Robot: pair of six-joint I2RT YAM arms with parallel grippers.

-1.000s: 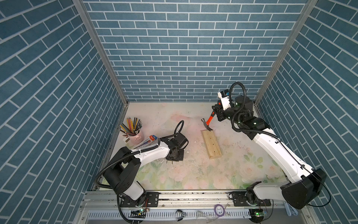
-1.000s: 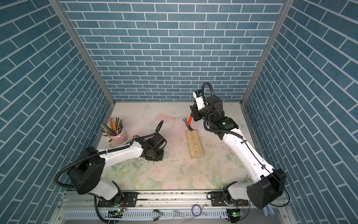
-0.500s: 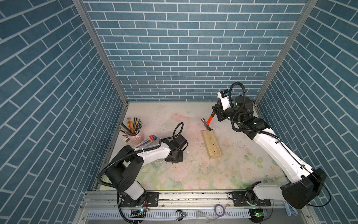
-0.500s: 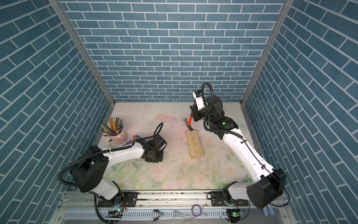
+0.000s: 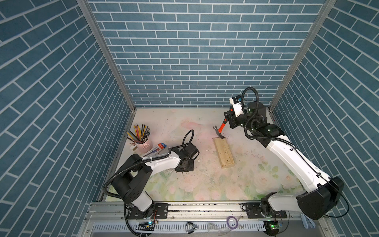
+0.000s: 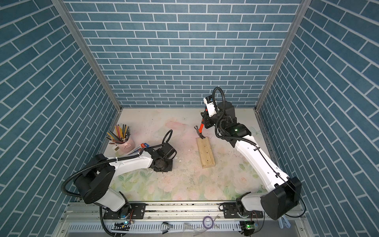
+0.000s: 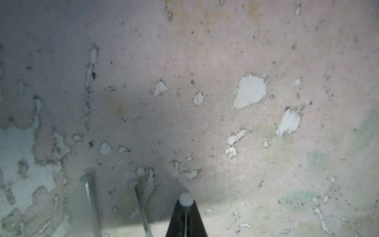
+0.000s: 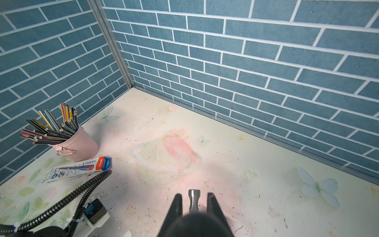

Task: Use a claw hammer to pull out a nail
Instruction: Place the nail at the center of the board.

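Note:
I will release the nail from my left gripper, because the held nail's head [image 7: 186, 199] is low against the worn mat beside the loose nails.
My right gripper [image 5: 228, 120] [image 6: 204, 121] [image 8: 194, 195] is shut on the claw hammer [image 5: 221, 127] [image 6: 201, 128], gripping its orange-red handle. The silver head [image 8: 194, 200] shows between the fingers. In both top views the claw points down at the far end of the wooden block [image 5: 224, 151] [image 6: 205, 152]. Any nail in the block is too small to make out. My left gripper [image 5: 184, 169] [image 6: 162, 168] [image 7: 186, 206] points down at the table left of the block. It is shut on a nail [image 7: 186, 199], whose head pokes past the fingertips.
Two loose nails [image 7: 90, 197] [image 7: 139, 203] lie on the worn mat beside my left gripper. A pink cup of pencils [image 5: 141, 141] [image 8: 75, 143] and a pencil box [image 5: 158, 148] [image 8: 80, 169] stand at the left wall. Brick walls close three sides.
The left arm's elbow has shifted slightly while its gripper stays low at the table. The right arm has shifted slightly left, and the hammer has hardly moved.

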